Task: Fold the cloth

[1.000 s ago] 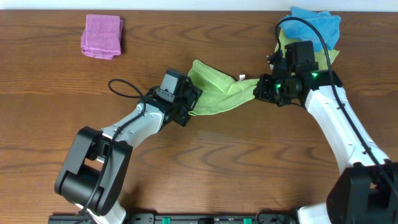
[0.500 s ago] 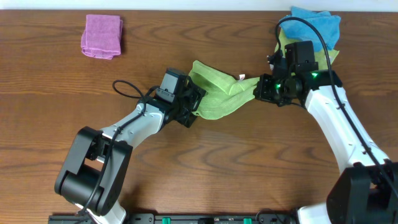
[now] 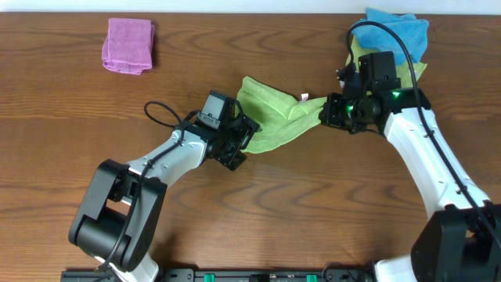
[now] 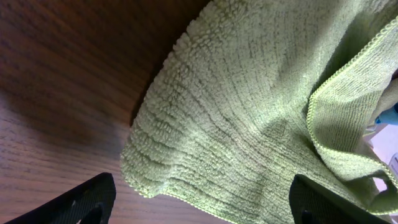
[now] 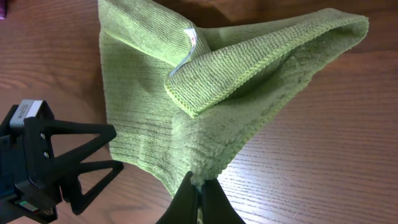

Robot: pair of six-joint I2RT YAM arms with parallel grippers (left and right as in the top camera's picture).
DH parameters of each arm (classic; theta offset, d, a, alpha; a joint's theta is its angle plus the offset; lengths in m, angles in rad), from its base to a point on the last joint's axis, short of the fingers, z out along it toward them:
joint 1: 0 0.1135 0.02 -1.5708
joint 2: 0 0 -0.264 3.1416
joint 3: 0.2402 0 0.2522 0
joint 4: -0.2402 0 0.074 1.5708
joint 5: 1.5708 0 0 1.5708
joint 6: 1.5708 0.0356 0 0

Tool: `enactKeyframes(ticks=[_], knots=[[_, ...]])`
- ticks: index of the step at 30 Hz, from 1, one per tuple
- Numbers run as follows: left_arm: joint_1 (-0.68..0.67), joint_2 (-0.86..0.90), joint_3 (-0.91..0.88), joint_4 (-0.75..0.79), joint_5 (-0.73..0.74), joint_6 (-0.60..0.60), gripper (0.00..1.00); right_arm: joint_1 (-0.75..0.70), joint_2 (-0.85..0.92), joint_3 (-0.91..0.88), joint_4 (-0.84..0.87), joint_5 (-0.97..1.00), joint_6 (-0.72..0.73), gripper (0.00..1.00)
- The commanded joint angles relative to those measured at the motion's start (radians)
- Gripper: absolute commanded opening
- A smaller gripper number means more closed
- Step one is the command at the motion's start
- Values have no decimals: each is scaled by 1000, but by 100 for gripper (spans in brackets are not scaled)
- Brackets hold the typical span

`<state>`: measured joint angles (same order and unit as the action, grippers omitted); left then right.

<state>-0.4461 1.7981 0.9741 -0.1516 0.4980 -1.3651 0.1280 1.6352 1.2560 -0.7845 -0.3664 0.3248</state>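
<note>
The left gripper needs to spread the cloth flat for folding, so it should grab the cloth's near free corner (image 3: 246,150) (image 4: 144,180), opposite the right gripper's corner.
The lime-green cloth (image 3: 274,117) lies bunched on the wooden table between my two grippers. Its small white tag (image 3: 304,97) shows at the upper edge, also in the right wrist view (image 5: 190,36). My right gripper (image 3: 325,116) is shut on the cloth's right corner (image 5: 200,180) and holds it slightly raised. My left gripper (image 3: 239,146) is open, its fingers (image 4: 81,202) just off the cloth's lower left edge (image 4: 186,186), touching nothing. In the right wrist view the left gripper (image 5: 74,158) shows beside the cloth (image 5: 161,112).
A folded pink cloth (image 3: 127,45) lies at the far left. A blue cloth (image 3: 399,30) on a duller yellow-green cloth (image 3: 413,69) sits at the far right behind my right arm. The left arm's cable (image 3: 160,112) loops over the table.
My left gripper has backed down and right off the cloth's left edge, with its fingers open. The right gripper has stayed put, and the cloth's near left part has shifted a little toward the front.
</note>
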Motion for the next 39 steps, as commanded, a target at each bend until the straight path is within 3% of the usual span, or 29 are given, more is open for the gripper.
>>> enactKeyframes(ticks=[1, 7, 22, 34, 35, 36, 39], knots=[[-16, 8, -6, 5, -10, -22, 91, 4, -14, 19, 3, -8, -18, 2], [-45, 8, -6, 77, -81, -57, 91, 4, -14, 19, 3, -8, -18, 2], [-65, 12, -6, 76, -307, -47, 80, 4, -14, 19, 10, -4, -19, 2], [-82, 73, -6, 112, -314, -45, 68, 4, -14, 19, 0, -4, -19, 2], [-82, 73, -6, 112, -315, -44, 64, 4, -14, 19, -2, -4, -20, 2], [-78, 73, -6, 112, -314, -33, 50, 4, -14, 19, -5, -3, -27, 2], [-66, 73, -6, 111, -314, 6, 36, 4, -14, 19, -5, -3, -35, 2]])
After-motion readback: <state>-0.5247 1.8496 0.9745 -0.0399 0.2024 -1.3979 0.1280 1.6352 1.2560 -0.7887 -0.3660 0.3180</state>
